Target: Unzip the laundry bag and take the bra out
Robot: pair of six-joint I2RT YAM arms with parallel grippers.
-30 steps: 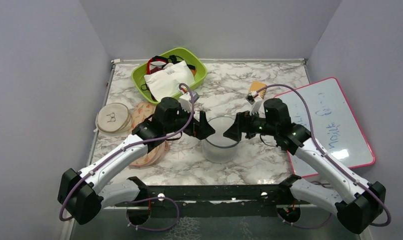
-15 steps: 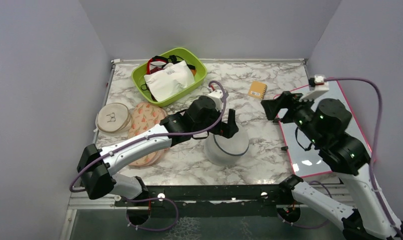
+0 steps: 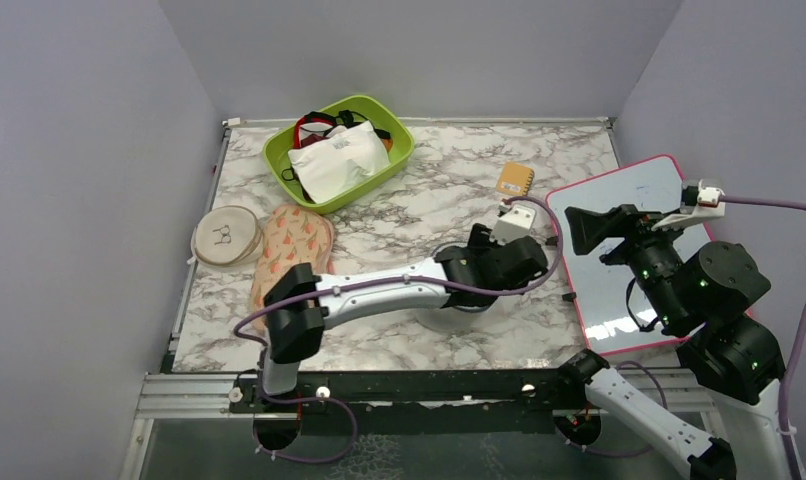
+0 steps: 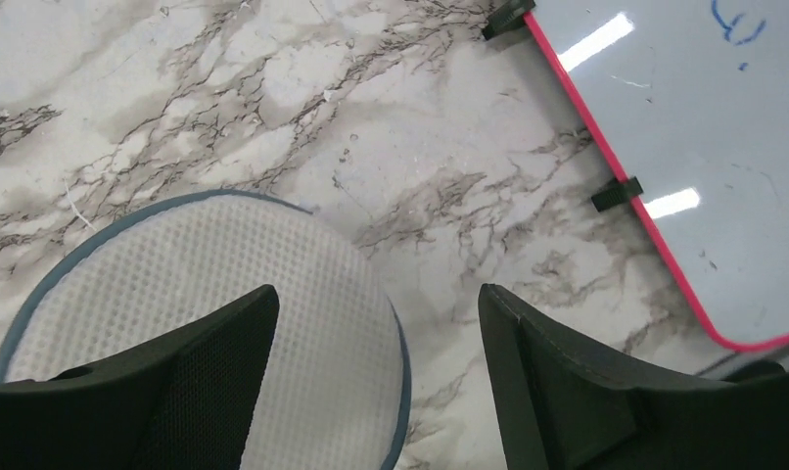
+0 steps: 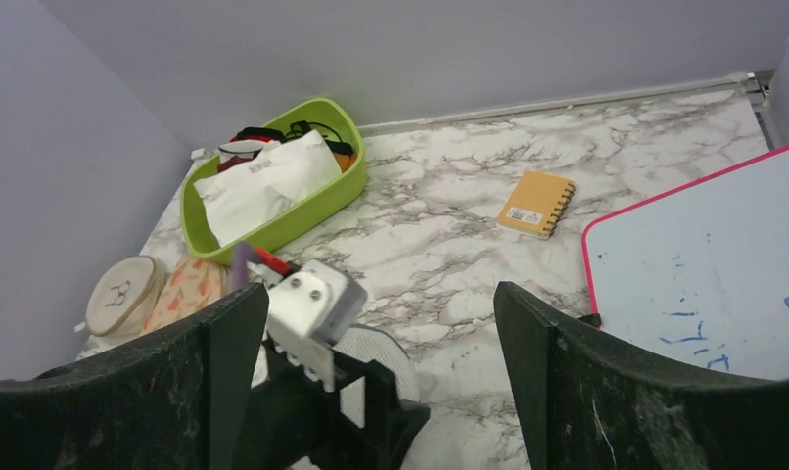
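My left gripper grips the laundry bag [image 4: 205,313] by its mesh edge at the grey-blue rim [image 4: 394,331] next, so the zipper stays free to open.
The laundry bag [image 4: 205,313] lies on the marble, white mesh with a grey-blue rim. In the top view my left arm stretches over it, leaving a strip of the bag [image 3: 457,322] showing. My left gripper [image 4: 379,294] hangs open above the bag's right rim, one finger [image 4: 214,372] over the mesh, the other over bare marble. My right gripper [image 3: 577,232] is raised high over the whiteboard, open and holding nothing. In its wrist view the right gripper [image 5: 381,294] looks out across the table toward the back wall, with the left wrist and part of the laundry bag [image 5: 386,357] in the foreground. The bra is hidden.
At the back left stands a green bin [image 3: 394,160] holding a white pouch [image 3: 334,160] and straps. A beige disc [image 3: 226,235] and an orange-patterned pouch [image 3: 294,250] lie left. A small notebook [image 3: 515,180] and the red-framed whiteboard [image 3: 604,300] lie right.
My left arm has swept rightward across the bag to its right rim, jaws opening. The right arm has lifted away from the bag, up and to the right over the whiteboard.
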